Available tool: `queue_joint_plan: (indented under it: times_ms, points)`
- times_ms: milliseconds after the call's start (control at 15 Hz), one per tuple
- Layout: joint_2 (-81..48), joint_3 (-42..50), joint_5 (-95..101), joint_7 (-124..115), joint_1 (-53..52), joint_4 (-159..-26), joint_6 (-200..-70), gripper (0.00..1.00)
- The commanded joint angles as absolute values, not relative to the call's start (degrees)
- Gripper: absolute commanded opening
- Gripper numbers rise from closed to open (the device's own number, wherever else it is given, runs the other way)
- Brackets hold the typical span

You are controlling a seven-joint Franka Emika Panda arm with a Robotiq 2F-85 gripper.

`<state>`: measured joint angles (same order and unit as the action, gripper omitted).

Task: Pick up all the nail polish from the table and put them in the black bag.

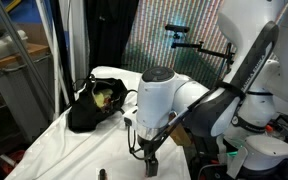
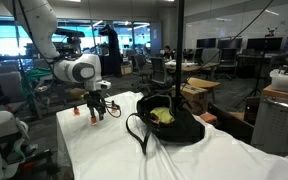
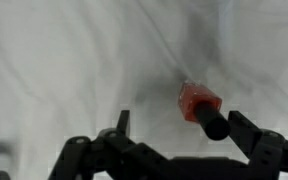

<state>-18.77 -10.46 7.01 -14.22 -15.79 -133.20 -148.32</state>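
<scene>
The orange bottle is still below my fingers in an exterior view, so it is too early to close. My gripper lowers to the bottle, then closes on it.
In the wrist view a red-orange nail polish bottle (image 3: 198, 100) with a black cap stands upright on the white cloth of the table (image 3: 64, 60). My gripper (image 3: 184, 128) hangs open just over it, and the cap sits between the fingers, closer to the right fingertip (image 3: 246, 128). In both exterior views the gripper (image 1: 149, 152) (image 2: 96, 112) points down near the cloth. Another small orange bottle (image 2: 75, 112) stands beside it, and a dark bottle (image 1: 101, 174) sits at the near edge. The black bag (image 1: 92, 105) (image 2: 172, 122) slumps open further along the table, yellow-green contents showing inside.
The cloth-draped table (image 1: 74, 150) (image 2: 104, 150) is long, with wrinkles around the bag. The bag's thin loop handles (image 2: 136, 135) trail onto the cloth. Poles (image 1: 66, 50) and dark curtains stand behind the table; office desks (image 2: 199, 85) lie beyond it.
</scene>
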Motion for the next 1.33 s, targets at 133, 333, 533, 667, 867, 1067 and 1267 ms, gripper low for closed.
queue_joint_plan:
  times_ms: [133,333,533,667,867,1067,1267]
  points:
    - [-19.5,-10.32,6.15,-14.1,-16.6,-133.62,-149.89,1.0]
    - [-20.84,-10.54,5.97,-13.62,-16.65,-133.08,-150.56,1.0]
    - [-21.92,-10.38,6.12,-13.79,-16.96,-132.67,-151.47,1.0]
    - [-22.43,-10.44,5.93,-13.5,-16.96,-132.56,-152.08,1.0]
    - [-23.11,-10.43,5.72,-13.06,-16.77,-132.29,-152.97,1.0]
    - [-23.63,-10.31,5.58,-12.82,-16.56,-131.97,-153.02,1.0]
    - [-23.93,-10.2,5.58,-12.58,-16.47,-131.54,-152.14,1.0]
